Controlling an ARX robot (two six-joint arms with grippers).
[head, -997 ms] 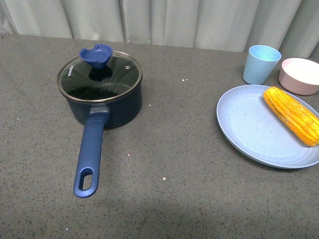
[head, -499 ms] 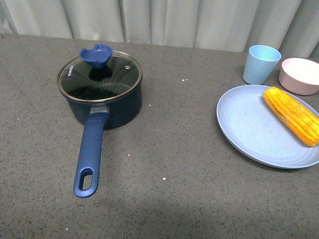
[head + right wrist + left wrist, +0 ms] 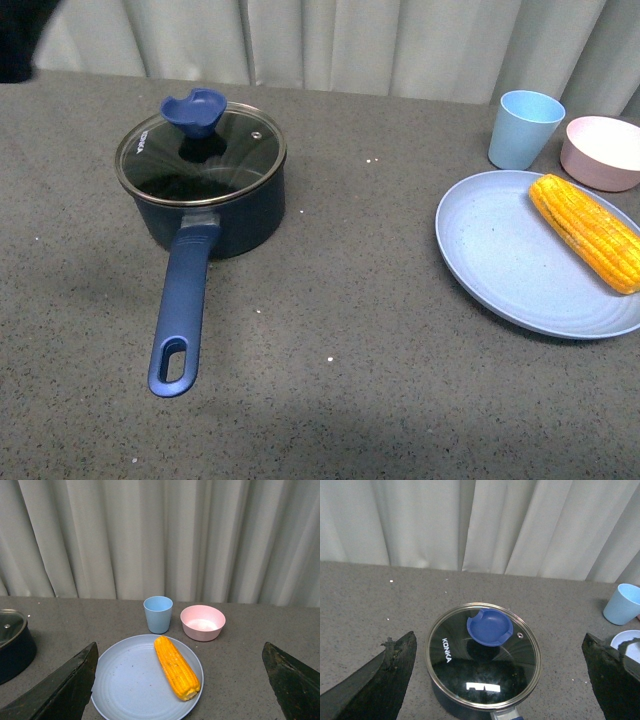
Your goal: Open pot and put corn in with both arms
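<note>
My left gripper will next grab the glass lid by its blue knob (image 3: 490,627). That will open the pot (image 3: 465,702) for the corn.
The dark navy pot (image 3: 215,212) stands left of centre on the table, its long blue handle (image 3: 180,312) pointing toward me. A glass lid (image 3: 200,155) with a blue knob (image 3: 193,110) covers it. The corn (image 3: 586,232) lies on a pale blue plate (image 3: 500,262) at the right. In the left wrist view my left gripper (image 3: 498,635) hangs open above the lid (image 3: 485,672), fingers (image 3: 385,680) wide to either side of the knob (image 3: 490,627). My right gripper (image 3: 180,645) is open above the corn (image 3: 176,667), touching nothing.
A light blue cup (image 3: 524,128) and a pale pink bowl (image 3: 603,150) stand behind the plate, close to the curtain. A dark part of my left arm (image 3: 22,38) shows at the far left corner. The pot's edge (image 3: 12,645) appears in the right wrist view.
A dark part of the left arm has come into the top left corner of the front view. Pot, lid, corn and plate have not moved.
</note>
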